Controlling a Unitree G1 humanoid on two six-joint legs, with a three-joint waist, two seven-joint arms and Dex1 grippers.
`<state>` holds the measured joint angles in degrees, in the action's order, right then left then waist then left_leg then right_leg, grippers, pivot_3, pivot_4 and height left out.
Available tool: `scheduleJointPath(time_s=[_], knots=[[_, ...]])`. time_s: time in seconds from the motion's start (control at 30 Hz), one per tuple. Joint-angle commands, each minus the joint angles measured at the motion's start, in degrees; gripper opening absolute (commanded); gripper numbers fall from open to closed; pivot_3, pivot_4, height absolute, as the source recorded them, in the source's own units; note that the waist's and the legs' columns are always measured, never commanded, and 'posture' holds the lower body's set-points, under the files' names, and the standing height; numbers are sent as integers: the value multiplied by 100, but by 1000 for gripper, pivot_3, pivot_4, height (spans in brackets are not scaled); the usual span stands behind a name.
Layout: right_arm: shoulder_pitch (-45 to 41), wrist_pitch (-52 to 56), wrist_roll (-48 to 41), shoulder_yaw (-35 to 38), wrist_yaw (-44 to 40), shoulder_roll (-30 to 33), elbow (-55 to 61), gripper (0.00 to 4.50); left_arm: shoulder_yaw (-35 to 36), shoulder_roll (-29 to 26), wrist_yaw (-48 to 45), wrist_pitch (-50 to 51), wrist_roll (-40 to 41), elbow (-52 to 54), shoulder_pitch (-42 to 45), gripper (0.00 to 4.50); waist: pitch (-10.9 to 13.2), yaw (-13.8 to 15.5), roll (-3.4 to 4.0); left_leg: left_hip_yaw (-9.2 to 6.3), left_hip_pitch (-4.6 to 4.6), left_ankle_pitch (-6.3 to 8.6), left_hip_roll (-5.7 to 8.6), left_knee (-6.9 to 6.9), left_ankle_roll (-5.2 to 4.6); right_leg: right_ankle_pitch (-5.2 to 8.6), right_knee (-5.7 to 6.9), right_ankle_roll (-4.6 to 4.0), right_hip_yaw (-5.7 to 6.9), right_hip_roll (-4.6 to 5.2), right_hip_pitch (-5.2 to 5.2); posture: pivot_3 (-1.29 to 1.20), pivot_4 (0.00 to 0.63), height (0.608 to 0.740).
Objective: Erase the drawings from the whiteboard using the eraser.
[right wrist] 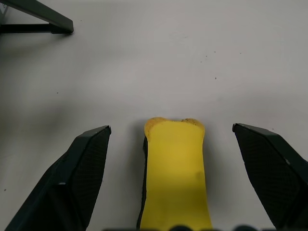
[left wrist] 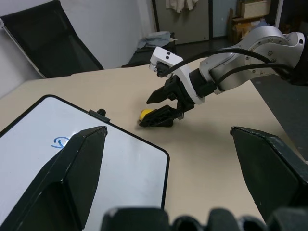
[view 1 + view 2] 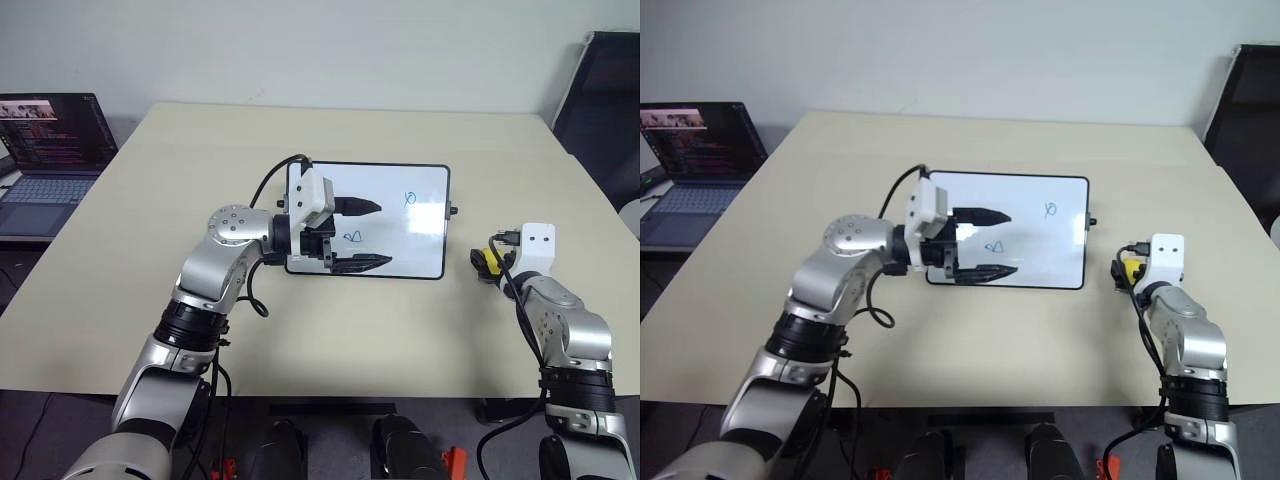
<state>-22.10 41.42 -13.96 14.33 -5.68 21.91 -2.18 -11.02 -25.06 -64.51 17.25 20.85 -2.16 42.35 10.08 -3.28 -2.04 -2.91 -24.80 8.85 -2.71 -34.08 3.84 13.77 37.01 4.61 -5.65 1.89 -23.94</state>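
In the right wrist view my right gripper's fingers stand on either side of the yellow eraser, near its end, so it is now time to close on it.
The whiteboard lies flat in the middle of the beige table. Two of the drawings show on it, one blue squiggle near its right side and another near its middle. My left gripper hovers over the board's left half, pointing right, open with nothing in it, and the middle squiggle sits between its fingers. The yellow eraser lies on the table to the right of the board. My right gripper is open, one finger on each side of the eraser with a gap on both sides.
An open laptop stands on a lower surface off the table's left edge. A black chair is past the far right corner. Bare tabletop lies in front of the board.
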Motion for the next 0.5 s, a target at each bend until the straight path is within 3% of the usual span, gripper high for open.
scheduleJointPath(time_s=[0.03, 0.07, 0.33, 0.5], knots=[[-127, -148, 89, 74, 60, 23, -38, 4081, 115, -65, 6, 29, 28, 218, 102, 4500, 1, 0, 1, 0, 0, 0, 0, 0, 0, 0, 0, 0, 0, 0, 0, 0, 150, 740], [-127, -127, 84, 88, 66, 21, -58, 3904, 118, -72, 5, 31, 27, 211, 106, 4500, 0, 0, 1, 0, 0, 0, 0, 0, 0, 0, 0, 0, -1, 0, 0, 0, 150, 740], [-99, -48, 73, 97, 28, -5, -39, 1217, 133, -134, 11, -42, 7, 238, -64, 4500, 0, 0, 1, 0, 0, 0, 0, 0, 0, -1, 0, 1, 0, 0, 0, 0, 150, 740], [8, -81, 66, 9, -67, 5, 348, 1155, 283, -224, 219, 88, 28, 270, -257, 4500, 1, -2, 2, -1, 1, 0, 0, 0, -1, -1, 2, 1, 0, -1, 0, 0, 150, 740]])
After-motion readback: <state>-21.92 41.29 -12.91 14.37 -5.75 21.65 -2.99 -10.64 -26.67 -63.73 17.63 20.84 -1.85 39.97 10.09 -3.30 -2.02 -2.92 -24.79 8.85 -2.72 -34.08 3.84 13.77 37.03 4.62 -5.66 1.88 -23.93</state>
